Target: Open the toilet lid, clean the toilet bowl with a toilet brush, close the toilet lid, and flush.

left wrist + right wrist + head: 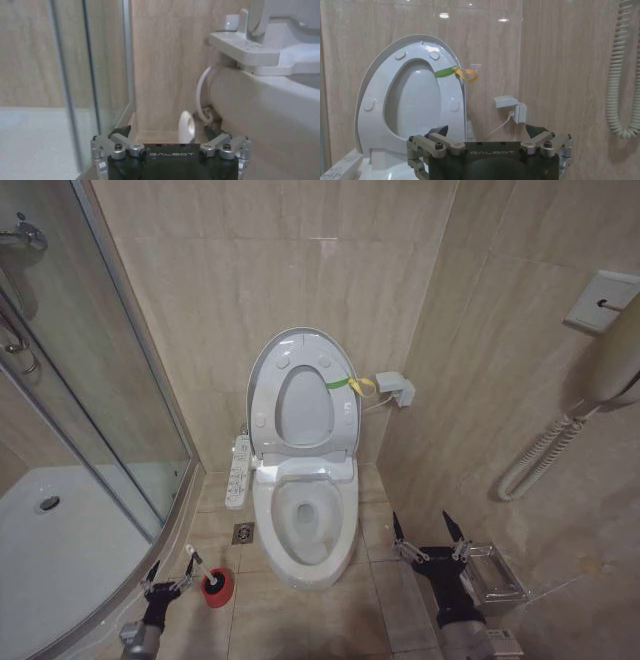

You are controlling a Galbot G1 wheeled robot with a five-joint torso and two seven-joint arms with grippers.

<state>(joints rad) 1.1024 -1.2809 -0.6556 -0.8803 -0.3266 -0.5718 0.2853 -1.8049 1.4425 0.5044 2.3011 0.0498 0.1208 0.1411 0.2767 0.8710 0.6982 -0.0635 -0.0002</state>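
The brush's black head is down inside the red cup, so my left gripper needs to grab the brush by its exposed white handle next.
The toilet lid stands raised against the wall with the ring seat up against it and a yellow-green band at its edge. The toilet bowl lies uncovered. On the floor left of the bowl, the toilet brush leans in its red cup. My left gripper is open right at the handle's white top end, which sits between the fingers without being clamped. Right of the bowl, my right gripper hangs open and holds nothing.
A glass shower enclosure and its white tray close off the left. A button strip runs along the bowl's side, above a floor drain. A wall box, a corded hair dryer and a metal rack are at the right.
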